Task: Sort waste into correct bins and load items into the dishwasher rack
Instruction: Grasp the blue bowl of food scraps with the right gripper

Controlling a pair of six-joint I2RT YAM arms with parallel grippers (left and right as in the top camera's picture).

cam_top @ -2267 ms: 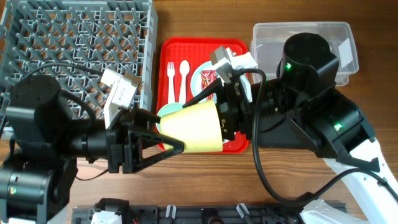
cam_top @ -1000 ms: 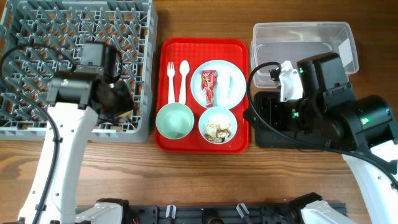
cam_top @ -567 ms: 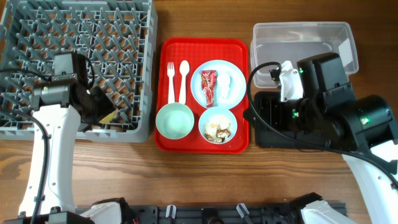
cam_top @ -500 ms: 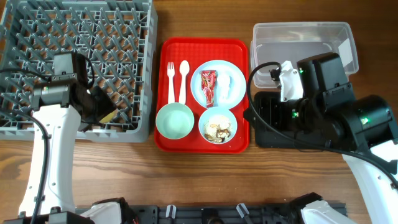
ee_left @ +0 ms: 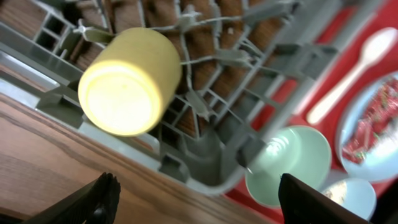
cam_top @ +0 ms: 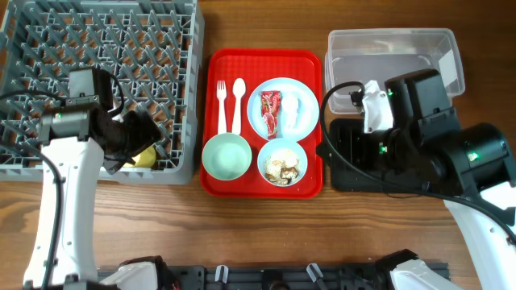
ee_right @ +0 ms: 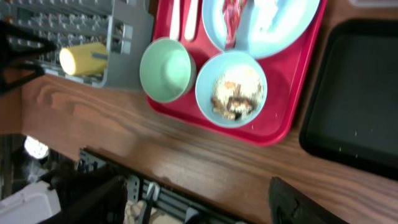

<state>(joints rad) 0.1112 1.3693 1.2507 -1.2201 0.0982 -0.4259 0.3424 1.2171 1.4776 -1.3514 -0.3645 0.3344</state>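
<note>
The bowl of food bits should be reached by my right gripper and grabbed by the bowl's rim, so the bowl's opening stays clear to tip the waste out.
The yellow-green cup [ee_left: 130,81] stands upside down in the front right corner of the grey rack [cam_top: 97,48]; the overhead view shows it as well [cam_top: 146,158]. My left gripper [ee_left: 202,208] is open and empty just above it, also seen from overhead [cam_top: 134,138]. My right gripper [ee_right: 199,208] is open and empty, high over the table beside the black tray [cam_top: 348,161]. On the red tray [cam_top: 266,61] are the plate [cam_top: 284,109] with the red wrapper [cam_top: 269,111], an empty bowl [cam_top: 226,155], a bowl of food bits [cam_top: 281,161], the fork [cam_top: 223,101] and the spoon [cam_top: 239,97].
The clear tub [cam_top: 395,50] stands at the back right, behind the black tray. My right arm's body [cam_top: 427,137] covers much of the black tray from above. Bare wooden table runs along the front.
My left gripper has opened and let go of the cup, which now rests in the rack's front right corner. The right arm has moved aside and down.
</note>
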